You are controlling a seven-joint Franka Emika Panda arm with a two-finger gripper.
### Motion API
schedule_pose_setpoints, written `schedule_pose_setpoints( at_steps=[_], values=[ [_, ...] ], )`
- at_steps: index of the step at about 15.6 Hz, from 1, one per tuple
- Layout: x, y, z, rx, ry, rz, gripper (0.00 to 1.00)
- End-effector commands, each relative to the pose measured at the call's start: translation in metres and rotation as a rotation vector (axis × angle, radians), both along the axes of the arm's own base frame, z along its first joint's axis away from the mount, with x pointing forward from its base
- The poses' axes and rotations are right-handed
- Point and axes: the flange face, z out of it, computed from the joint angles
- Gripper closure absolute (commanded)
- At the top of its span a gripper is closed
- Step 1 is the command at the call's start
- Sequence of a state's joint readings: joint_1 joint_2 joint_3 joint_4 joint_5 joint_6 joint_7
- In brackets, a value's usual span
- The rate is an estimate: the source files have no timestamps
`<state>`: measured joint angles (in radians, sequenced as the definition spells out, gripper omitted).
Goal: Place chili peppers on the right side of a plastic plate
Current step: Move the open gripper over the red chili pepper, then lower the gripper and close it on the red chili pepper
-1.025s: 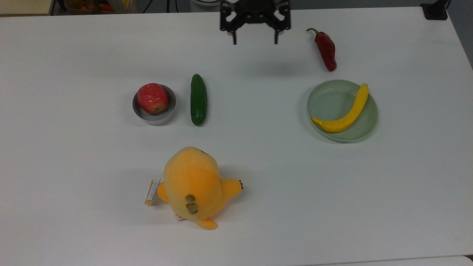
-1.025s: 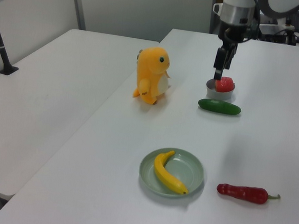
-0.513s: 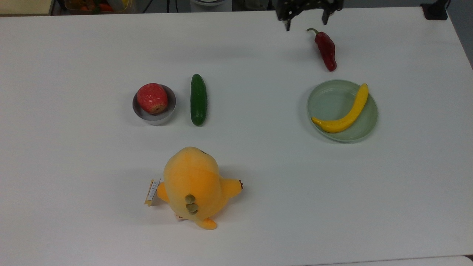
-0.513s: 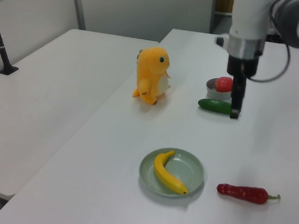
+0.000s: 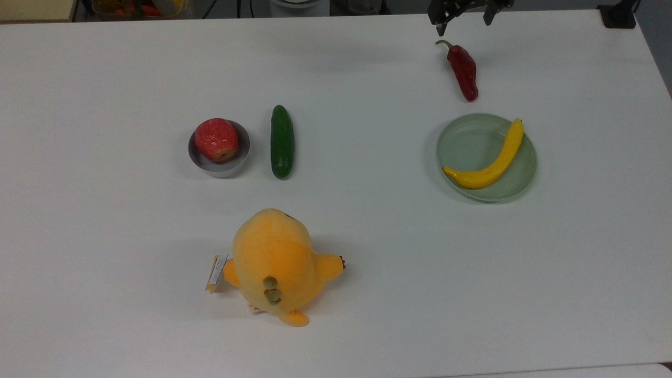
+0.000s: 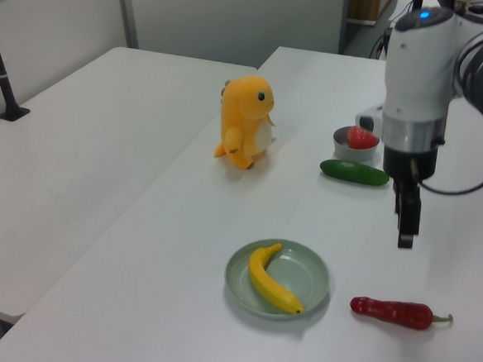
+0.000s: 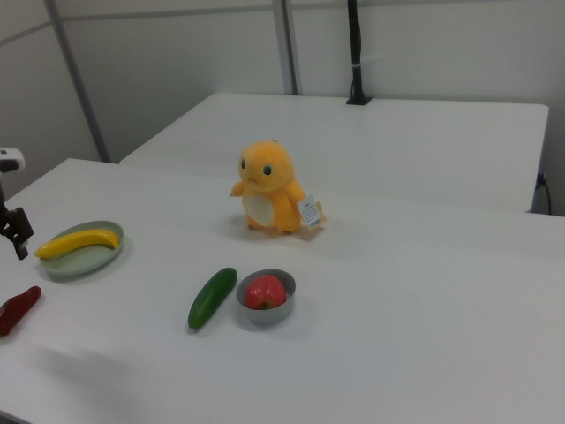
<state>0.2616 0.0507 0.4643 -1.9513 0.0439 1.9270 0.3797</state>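
The robot should put the chili pepper to the right of the plastic plate, so its gripper should next grab the pepper by its red body near the stemless tip (image 6: 374,307).
The dark red chili pepper (image 5: 463,71) with a curved green stem lies on the white table, just beyond the far rim of the plastic plate (image 5: 467,144) in the top view. In the left view the chili (image 6: 391,311) lies to the right of the plate (image 6: 310,269). In the right view it (image 7: 18,309) lies near the left edge, in front of the plate (image 7: 84,263). My gripper (image 5: 462,21) hangs open and empty above the table, close to the chili's stem end. It also shows in the left view (image 6: 404,239) and the right view (image 7: 18,243).
A yellow banana (image 5: 493,163) lies in the plate. A dark green cucumber (image 5: 282,142) and a grey bowl (image 5: 210,167) holding a red fruit sit at the top view's centre-left. An orange plush toy (image 5: 273,265) stands nearer the front edge.
The gripper has moved to the top view's right, from the table's far middle to a spot by the chili's stem. In the left view it has come lower and nearer the chili. Nothing else moved.
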Motion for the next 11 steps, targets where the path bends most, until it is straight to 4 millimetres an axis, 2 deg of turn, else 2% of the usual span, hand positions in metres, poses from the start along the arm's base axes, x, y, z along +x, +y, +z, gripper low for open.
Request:
schedule_pose_setpoints(
  at_steps=[1, 5, 11],
  values=[
    [-0.008, 0.023, -0.038, -0.005, 0.053, -0.008, 0.0],
    [-0.015, 0.045, -0.073, -0.023, 0.057, -0.013, 0.0],
    [-0.014, 0.061, -0.105, -0.032, 0.022, -0.027, 0.0]
  ],
)
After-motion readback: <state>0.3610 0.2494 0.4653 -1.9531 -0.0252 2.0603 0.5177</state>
